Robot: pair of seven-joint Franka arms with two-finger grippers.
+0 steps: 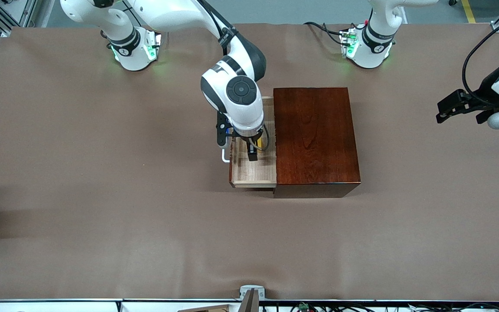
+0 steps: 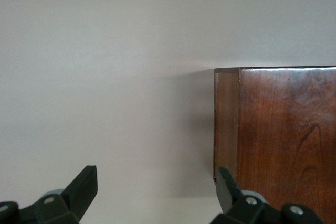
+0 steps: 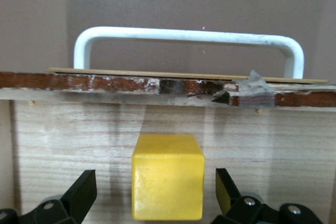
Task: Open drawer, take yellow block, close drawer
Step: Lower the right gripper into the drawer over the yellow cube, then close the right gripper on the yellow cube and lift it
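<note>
I need to take the yellow block out of the drawer (image 1: 254, 175) (image 3: 84, 140), so I should next grab the block by its opposite sides with my right gripper.
The drawer (image 1: 254, 175) stands pulled out of the reddish-brown wooden box (image 1: 314, 138) toward the right arm's end of the table, its white handle (image 1: 225, 156) showing. My right gripper (image 1: 253, 154) reaches down into the drawer, open. In the right wrist view the yellow block (image 3: 168, 182) rests on the pale drawer floor (image 3: 79, 135) between my right gripper's (image 3: 155, 183) spread fingers, with a gap on each side. The handle (image 3: 189, 35) lies just past it. In the front view only a sliver of the block (image 1: 259, 142) shows. My left gripper (image 1: 440, 112) waits open.
The left gripper (image 2: 156, 182) hangs over bare brown table at the left arm's end, with a corner of the wooden box (image 2: 283, 129) in its wrist view. The brown table cover (image 1: 102, 195) spreads all round the box.
</note>
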